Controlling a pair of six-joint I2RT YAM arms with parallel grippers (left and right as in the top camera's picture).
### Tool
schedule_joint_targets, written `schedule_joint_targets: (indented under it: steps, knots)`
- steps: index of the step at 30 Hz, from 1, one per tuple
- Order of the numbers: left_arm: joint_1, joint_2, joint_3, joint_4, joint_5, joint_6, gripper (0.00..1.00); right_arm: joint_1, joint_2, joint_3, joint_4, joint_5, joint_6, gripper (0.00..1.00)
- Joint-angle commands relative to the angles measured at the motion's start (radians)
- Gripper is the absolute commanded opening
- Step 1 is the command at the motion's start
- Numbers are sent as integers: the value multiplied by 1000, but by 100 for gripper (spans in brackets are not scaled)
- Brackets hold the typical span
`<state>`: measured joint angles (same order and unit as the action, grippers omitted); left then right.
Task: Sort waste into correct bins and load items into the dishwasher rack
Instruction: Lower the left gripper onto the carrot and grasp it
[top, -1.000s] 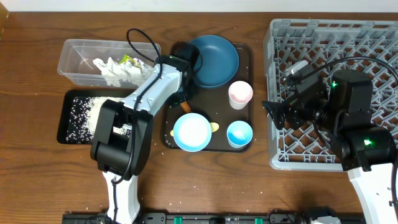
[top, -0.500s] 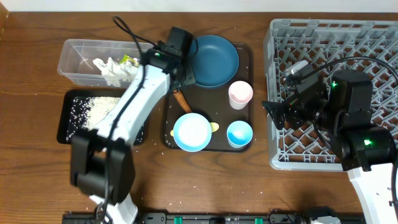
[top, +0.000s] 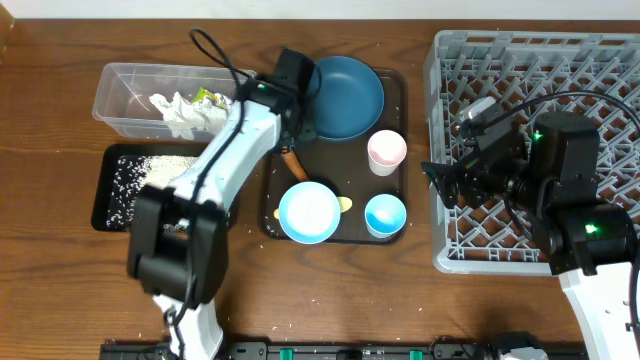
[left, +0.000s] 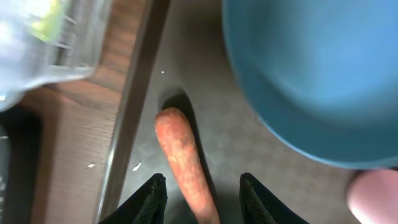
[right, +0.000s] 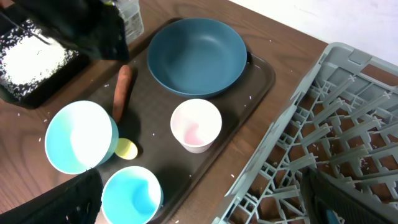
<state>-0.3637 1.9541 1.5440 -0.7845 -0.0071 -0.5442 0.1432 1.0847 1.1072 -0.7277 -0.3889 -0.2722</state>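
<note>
My left gripper would miss the carrot (left: 183, 162) on the tray if it closed now, because its fingers are well above it. I will first lower the gripper.
An orange carrot (left: 183, 162) lies on the dark brown serving tray (top: 395, 90), just left of the dark-blue plate (top: 342, 97). My left gripper (left: 202, 180) hangs open over the carrot's near end, one finger on each side and neither touching it. The light-blue bowl (top: 309, 211), pale yellow spoon (top: 344, 205), light-blue cup (top: 385, 215) and pinkish-white cup (top: 386, 151) stand on the same tray. My right gripper (top: 440, 185) is wide open and holds nothing, at the left edge of the grey dishwasher rack (top: 600, 60).
The clear tub (top: 120, 95) at the back left holds crumpled tissues (top: 180, 112) and a yellow-green wrapper (top: 207, 97). In front of it, the black tray (top: 105, 185) holds white rice (top: 140, 178). Stray grains dot the wooden table.
My left jaws were shut and now stand apart around the carrot, which still lies on the tray. The left arm has shifted its pose. The right arm has not moved.
</note>
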Motion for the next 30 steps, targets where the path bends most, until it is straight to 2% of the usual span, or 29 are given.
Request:
schedule_joint_targets:
  steps: [1, 12, 27, 28, 30]
  knots:
    - [-4, 69, -16, 6, -13, -18, 41, -13, 0, 23, 2, -5, 10, 99]
    - [-4, 160, -16, 13, -12, -19, 41, -12, 0, 23, 3, -5, 10, 99]
    - [-9, 175, -16, 31, 3, -18, 41, -12, 0, 23, 2, -4, 10, 99]
    - [-9, 175, -16, 32, 3, -18, 40, -12, 0, 23, 2, -4, 10, 99]
    - [-9, 175, -16, 32, 4, -18, 28, -12, 0, 23, 2, -4, 10, 99]
